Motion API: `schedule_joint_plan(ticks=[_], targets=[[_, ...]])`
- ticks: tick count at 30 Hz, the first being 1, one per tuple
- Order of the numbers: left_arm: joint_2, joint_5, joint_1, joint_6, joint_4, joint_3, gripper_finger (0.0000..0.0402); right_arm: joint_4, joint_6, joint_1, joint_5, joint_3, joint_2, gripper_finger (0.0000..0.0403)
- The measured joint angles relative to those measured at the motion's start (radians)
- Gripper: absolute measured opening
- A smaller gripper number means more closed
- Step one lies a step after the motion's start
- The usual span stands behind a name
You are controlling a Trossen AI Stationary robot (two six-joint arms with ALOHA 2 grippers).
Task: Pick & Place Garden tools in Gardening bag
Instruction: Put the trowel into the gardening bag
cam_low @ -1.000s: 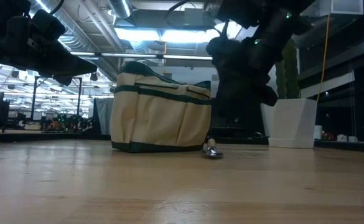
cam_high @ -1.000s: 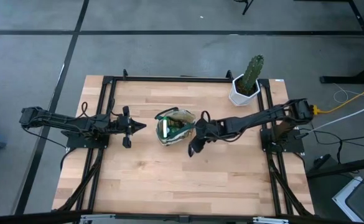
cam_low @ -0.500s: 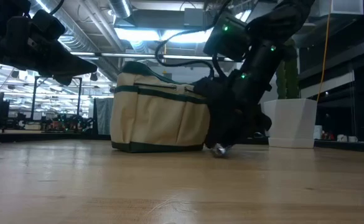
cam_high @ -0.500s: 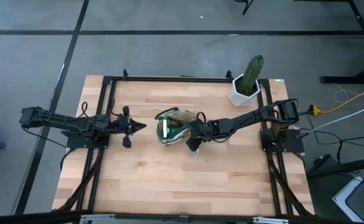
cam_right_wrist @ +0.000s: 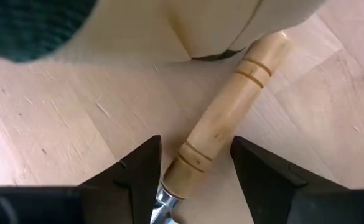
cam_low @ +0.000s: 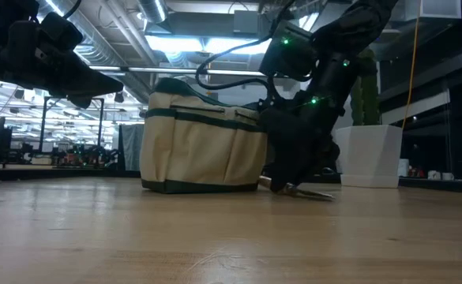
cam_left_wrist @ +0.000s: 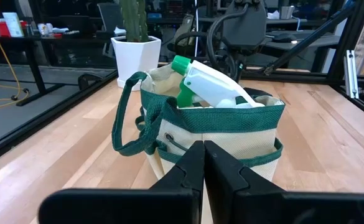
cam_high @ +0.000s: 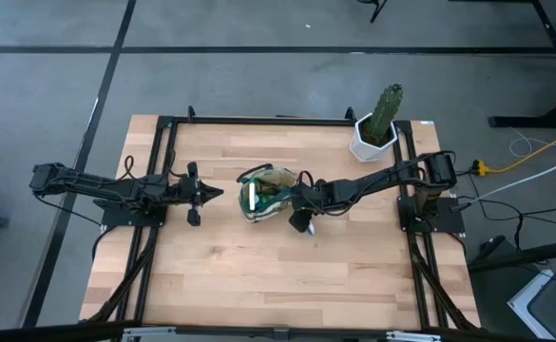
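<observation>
The fingers of the robot's right gripper are beside the wooden handle near its metal collar [cam_right_wrist: 164, 199], so the right gripper should close. Closing now would hold the garden tool.
The beige gardening bag [cam_high: 266, 193] with green trim stands on the table's middle; it also shows in the low view [cam_low: 203, 142] and the left wrist view [cam_left_wrist: 213, 124]. A white and green spray bottle [cam_left_wrist: 213, 84] sticks out of it. A garden tool with a pale wooden handle [cam_right_wrist: 222, 134] and a metal end [cam_low: 309, 192] lies flat on the table by the bag's right side. My right gripper [cam_high: 301, 223] is low over it and open, one finger on each side of the handle. My left gripper [cam_high: 216, 194] is shut, raised, left of the bag. My right gripper comes down from above, with its fingers [cam_right_wrist: 138, 177] across the wooden handle near the metal collar [cam_right_wrist: 164, 199]. One finger stands close against the handle. I cannot tell whether it touches. The tool lies flat on the table.
A cactus in a white faceted pot [cam_high: 377, 128] stands at the far right and also shows in the low view [cam_low: 369, 154]. Bare wood lies along the near half of the table [cam_high: 258, 275]. Black frame rails [cam_high: 163, 152] run along the table's sides.
My right gripper has come down to the table beside the bag's right side and now straddles the tool's handle. The tool's metal end has swung out on the table, away from the bag.
</observation>
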Motion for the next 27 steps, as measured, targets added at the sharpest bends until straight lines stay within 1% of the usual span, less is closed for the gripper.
schedule_joint_plan(ticks=[3,5,13,16,22,24,27], targets=[[0.000,0.000,0.000,0.000,0.000,0.000,0.0004,-0.003,0.000,0.007,0.003,0.001,0.000,0.0195],[0.000,0.000,0.000,0.000,0.000,0.000,0.0004,-0.008,-0.014,0.011,0.003,0.004,-0.001,0.0181],[0.000,0.000,0.000,0.000,0.000,0.000,0.0004,-0.049,-0.034,0.016,-0.005,0.003,-0.016,0.0093],[0.000,0.000,0.000,0.000,0.000,0.000,0.0004,-0.070,-0.035,0.016,-0.005,0.004,-0.018,0.0072],[0.000,0.000,0.000,0.000,0.000,0.000,0.0004,-0.136,-0.034,0.017,0.001,0.003,-0.035,0.0068],[0.000,0.000,0.000,0.000,0.000,0.000,0.0004,-0.198,-0.028,0.017,0.018,0.002,-0.053,0.0068],[0.000,0.000,0.000,0.000,0.000,0.000,0.0004,-0.244,-0.017,0.017,0.056,0.002,-0.083,0.0068]])
